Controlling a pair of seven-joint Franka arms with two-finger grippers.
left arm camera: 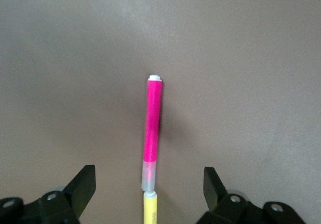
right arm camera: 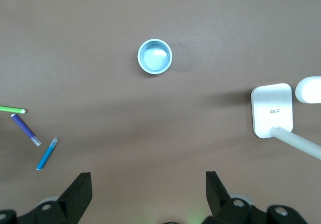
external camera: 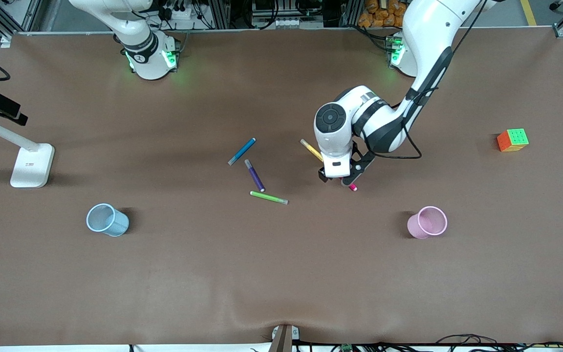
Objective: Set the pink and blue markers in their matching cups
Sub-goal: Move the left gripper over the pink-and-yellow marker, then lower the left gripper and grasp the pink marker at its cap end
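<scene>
The pink marker should stand in the pink cup, so my left gripper should next grab its pale end (left arm camera: 149, 176).
The pink marker (left arm camera: 153, 128) lies flat on the table, its pale end touching the tip of a yellow pen (left arm camera: 150, 210). My left gripper (left arm camera: 148, 174) is low over it, open, one finger on each side of that pale end, not touching it. From the front only the marker's pink tip (external camera: 353, 187) shows under the left gripper (external camera: 340, 181). The blue marker (external camera: 242, 151) lies nearer the table's middle. The pale blue cup (external camera: 115, 226) stands toward the right arm's end, the pink cup (external camera: 416, 226) toward the left arm's end. My right gripper (right arm camera: 148, 176) is open, empty, high over the table.
A dark purple pen (external camera: 254, 175) and a green pen (external camera: 269, 197) lie beside the blue marker, nearer the front camera. The yellow pen (external camera: 311, 149) pokes out from under the left arm. A colour cube (external camera: 512, 140) sits at the left arm's end, a white lamp base (external camera: 31, 165) at the right arm's.
</scene>
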